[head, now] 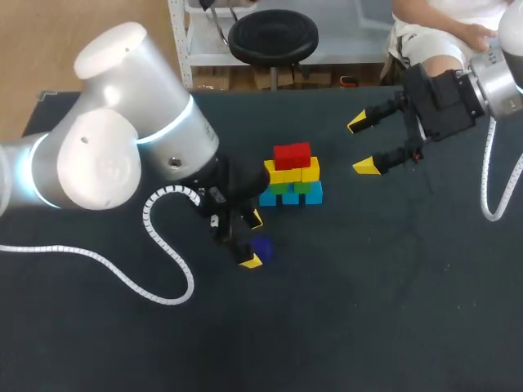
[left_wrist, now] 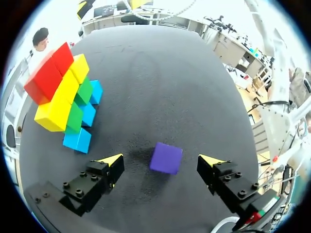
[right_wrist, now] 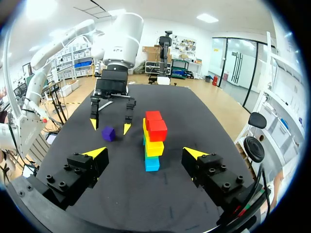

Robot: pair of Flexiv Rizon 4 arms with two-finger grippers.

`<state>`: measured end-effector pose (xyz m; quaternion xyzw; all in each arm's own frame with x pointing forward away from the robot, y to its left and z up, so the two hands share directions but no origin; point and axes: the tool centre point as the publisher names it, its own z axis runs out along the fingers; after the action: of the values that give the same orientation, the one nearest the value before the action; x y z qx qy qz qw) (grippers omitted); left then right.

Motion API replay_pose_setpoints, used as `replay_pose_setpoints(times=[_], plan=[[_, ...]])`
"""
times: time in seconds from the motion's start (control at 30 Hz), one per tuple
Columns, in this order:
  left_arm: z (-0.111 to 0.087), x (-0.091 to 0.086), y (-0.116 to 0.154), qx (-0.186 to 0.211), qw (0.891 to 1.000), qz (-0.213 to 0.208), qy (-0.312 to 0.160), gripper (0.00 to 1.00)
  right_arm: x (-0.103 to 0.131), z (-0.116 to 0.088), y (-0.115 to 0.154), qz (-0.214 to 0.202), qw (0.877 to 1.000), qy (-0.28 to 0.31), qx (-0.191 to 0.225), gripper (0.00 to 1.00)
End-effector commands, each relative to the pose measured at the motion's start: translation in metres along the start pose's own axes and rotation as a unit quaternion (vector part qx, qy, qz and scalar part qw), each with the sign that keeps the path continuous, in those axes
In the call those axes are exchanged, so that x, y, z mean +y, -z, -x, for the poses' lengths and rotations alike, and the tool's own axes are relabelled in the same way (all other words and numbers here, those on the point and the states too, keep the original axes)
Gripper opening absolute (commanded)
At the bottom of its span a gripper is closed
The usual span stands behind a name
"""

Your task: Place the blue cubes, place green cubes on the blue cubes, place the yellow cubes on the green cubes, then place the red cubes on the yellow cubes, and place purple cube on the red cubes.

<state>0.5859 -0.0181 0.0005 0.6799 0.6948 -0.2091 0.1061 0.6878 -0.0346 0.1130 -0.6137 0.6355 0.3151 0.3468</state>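
Note:
The purple cube's bottom has to stay free to rest on the red cubes, so the left gripper should grab the purple cube by its two opposite sides.
A stack stands mid-table: blue cubes (head: 292, 198) at the base, then green cubes (head: 292, 188), yellow cubes (head: 292, 172) and red cubes (head: 292, 154) on top. The purple cube (head: 262, 247) rests on the table in front of the stack, to its left. My left gripper (head: 253, 240) is open and low over the purple cube (left_wrist: 166, 158), one finger on each side with a gap to both. Beside that gripper, the stack's red cubes (left_wrist: 48, 73) show in the left wrist view. My right gripper (head: 362, 144) hangs open and empty to the right of the stack (right_wrist: 153, 141).
The dark table (head: 392, 310) has bare cloth in front of and to the right of the stack. My left arm's white cable (head: 163, 269) loops over the table at front left. The left arm's big body (head: 122, 139) covers the back left.

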Motion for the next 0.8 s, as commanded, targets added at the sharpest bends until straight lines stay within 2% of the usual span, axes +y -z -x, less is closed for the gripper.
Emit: replay_pose_setpoints(times=[0.03,0.37,0.43,0.47,0.57,0.6,0.8], plan=[[-0.0018,0.0011,0.0005,0.000,1.000,0.000,-0.006,1.00,0.0008,-0.0002,0.0004,-0.001,1.000,0.000,-0.001,1.00],[-0.0030,0.0068,0.0008,-0.005,1.000,0.000,-0.020,1.00,0.0008,-0.0002,0.0004,-0.001,1.000,0.000,-0.001,1.00],[-0.0023,0.0075,0.0002,-0.005,1.000,-0.001,-0.021,0.91,0.0008,-0.0002,0.0004,-0.001,1.000,0.000,-0.001,1.00],[-0.0022,0.0078,-0.0001,-0.005,1.000,-0.001,-0.022,0.79,0.0008,-0.0002,0.0004,-0.001,1.000,0.000,-0.001,1.00],[-0.0020,0.0079,-0.0017,-0.004,1.000,-0.002,-0.023,0.63,0.0008,-0.0002,0.0004,-0.001,1.000,0.000,-0.001,1.00],[-0.0021,0.0078,-0.0027,-0.005,1.000,-0.003,-0.024,0.50,0.0008,-0.0002,0.0004,-0.001,1.000,0.000,-0.001,1.00],[-0.0010,0.0080,-0.0074,-0.005,1.000,-0.008,-0.028,0.44,0.0008,-0.0002,0.0004,-0.001,1.000,0.000,-0.001,1.00]])
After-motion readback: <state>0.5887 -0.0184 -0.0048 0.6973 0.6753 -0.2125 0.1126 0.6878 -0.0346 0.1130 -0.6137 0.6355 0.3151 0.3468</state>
